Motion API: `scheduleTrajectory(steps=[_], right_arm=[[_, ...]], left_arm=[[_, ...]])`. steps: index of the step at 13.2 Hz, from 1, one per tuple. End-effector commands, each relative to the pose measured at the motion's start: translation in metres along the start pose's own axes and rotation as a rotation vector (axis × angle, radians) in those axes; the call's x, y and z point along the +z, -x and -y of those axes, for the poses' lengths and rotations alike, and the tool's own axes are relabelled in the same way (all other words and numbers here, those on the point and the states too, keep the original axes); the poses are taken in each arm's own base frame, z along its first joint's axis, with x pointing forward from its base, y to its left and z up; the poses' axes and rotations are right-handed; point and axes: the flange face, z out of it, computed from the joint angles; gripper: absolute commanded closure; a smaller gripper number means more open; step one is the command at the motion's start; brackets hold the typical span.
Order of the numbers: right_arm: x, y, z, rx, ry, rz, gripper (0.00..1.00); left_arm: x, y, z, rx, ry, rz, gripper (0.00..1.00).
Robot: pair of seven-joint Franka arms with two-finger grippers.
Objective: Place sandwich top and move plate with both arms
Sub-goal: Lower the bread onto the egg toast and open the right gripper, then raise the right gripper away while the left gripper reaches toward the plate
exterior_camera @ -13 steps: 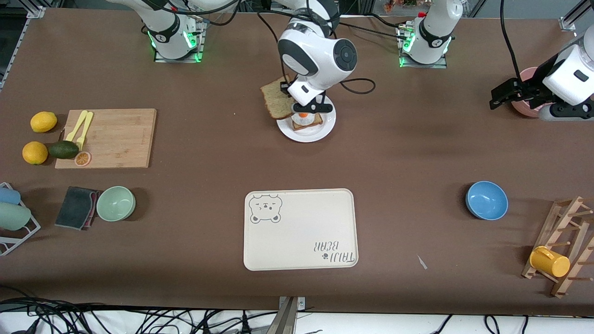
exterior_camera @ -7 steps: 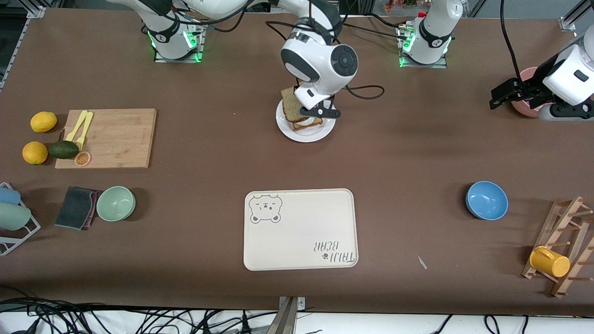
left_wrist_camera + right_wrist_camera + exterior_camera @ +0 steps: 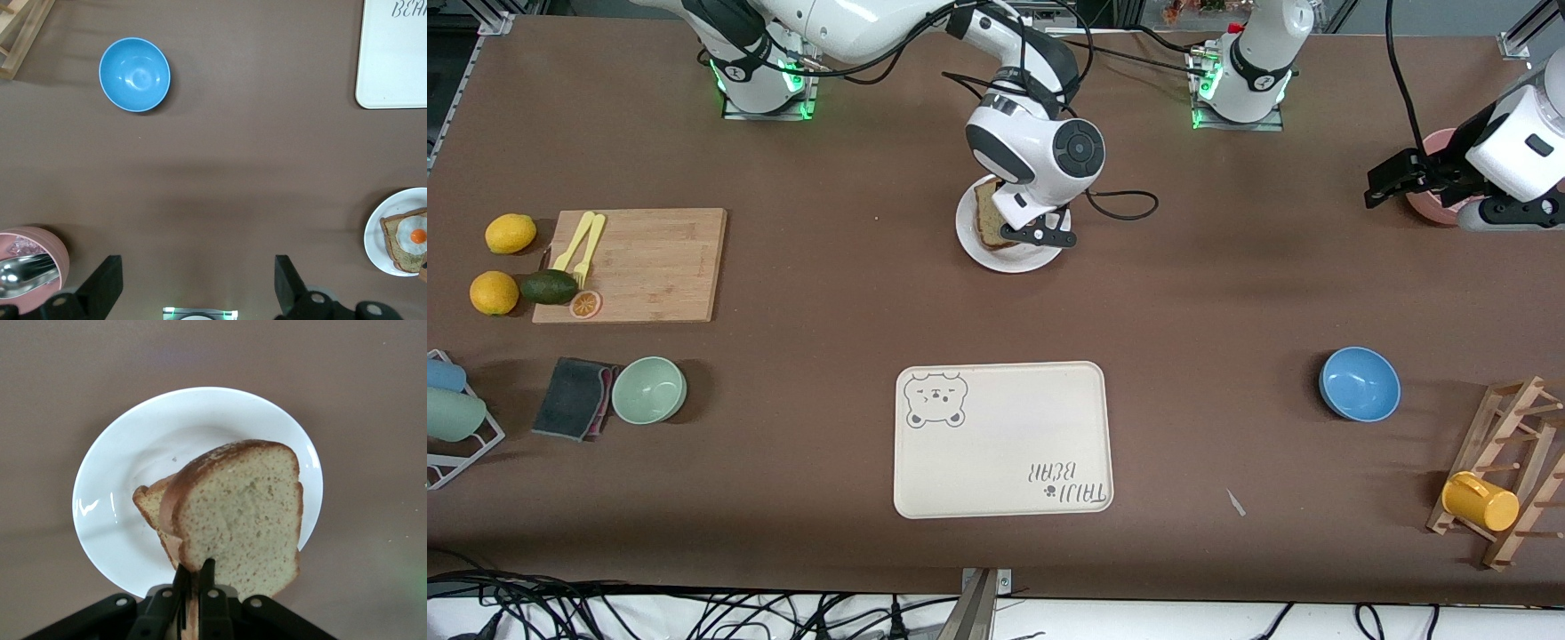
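The sandwich top is leaning over the lower slice in the plate, so my right gripper needs to release the sandwich top now.
The white plate (image 3: 1009,256) sits mid-table toward the robots' bases. My right gripper (image 3: 1009,227) is shut on the sandwich top (image 3: 985,212), a plain speckled slice, and holds it tilted just over the plate. In the right wrist view the held slice (image 3: 240,513) stands on edge in my right gripper (image 3: 193,577), over the plate (image 3: 133,467), and covers most of the lower slice (image 3: 148,500). The left wrist view shows the plate (image 3: 375,235) and the egg slice (image 3: 408,239). My left gripper (image 3: 1385,185) waits open and empty over bare table; it also shows in the left wrist view (image 3: 195,288).
A cream bear tray (image 3: 1003,440) lies nearer the front camera than the plate. A blue bowl (image 3: 1359,383) and a pink bowl (image 3: 30,257) with a spoon are toward the left arm's end. A cutting board (image 3: 636,264) lies toward the right arm's end.
My right gripper has carried the sandwich top from beside the plate to over the egg slice and lowered it. The egg is now covered in the front view. The left arm has not moved.
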Motion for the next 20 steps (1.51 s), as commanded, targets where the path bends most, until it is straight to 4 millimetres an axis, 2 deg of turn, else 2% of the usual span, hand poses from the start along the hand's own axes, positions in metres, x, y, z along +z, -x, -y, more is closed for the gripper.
scheduleTrajectory(steps=[1,4,5,6,8,10,11,13,15,16,17,18,19,20], right_arm=[[-0.006,0.003,0.004,0.020,-0.012,0.024,1.00],[-0.005,0.003,0.004,0.026,-0.010,0.026,1.00],[0.003,0.001,0.005,0.051,-0.006,0.031,0.98],[0.009,-0.003,0.006,0.092,-0.005,0.036,0.85],[0.010,-0.005,0.007,0.104,-0.013,0.027,0.58],[0.002,-0.007,0.005,0.106,-0.024,0.020,0.17],[-0.002,-0.008,0.004,0.105,-0.031,0.017,0.04],[-0.014,-0.008,0.001,0.100,-0.044,0.003,0.01],[-0.048,-0.010,-0.010,0.109,-0.082,-0.029,0.00],[-0.072,-0.020,-0.025,0.104,-0.110,-0.045,0.00],[-0.085,-0.028,-0.037,0.098,-0.120,-0.049,0.00],[-0.109,-0.036,-0.054,0.105,-0.144,-0.066,0.00],[-0.136,-0.042,-0.071,0.124,-0.176,-0.091,0.00],[-0.151,-0.047,-0.083,0.141,-0.195,-0.106,0.00]], left_arm=[[-0.004,0.006,0.003,0.015,-0.016,-0.002,0.00],[-0.004,0.006,0.003,0.016,-0.014,-0.002,0.00],[-0.004,0.006,0.003,0.016,-0.014,-0.002,0.00],[-0.005,0.006,0.003,0.015,-0.015,-0.003,0.00],[-0.005,0.006,0.003,0.016,-0.016,-0.003,0.00],[-0.004,0.006,0.003,0.015,-0.014,-0.002,0.00],[-0.004,0.006,0.003,0.015,-0.014,-0.002,0.00],[-0.004,0.006,0.003,0.016,-0.014,0.000,0.00],[-0.005,0.006,0.003,0.016,-0.014,-0.002,0.00],[-0.004,0.006,0.003,0.016,-0.014,-0.002,0.00],[-0.004,0.006,0.001,0.019,-0.014,-0.002,0.00],[-0.002,0.004,0.001,0.018,-0.013,0.003,0.00],[0.008,-0.002,-0.001,0.019,-0.002,0.027,0.00],[0.011,-0.002,-0.006,0.026,-0.002,0.038,0.00]])
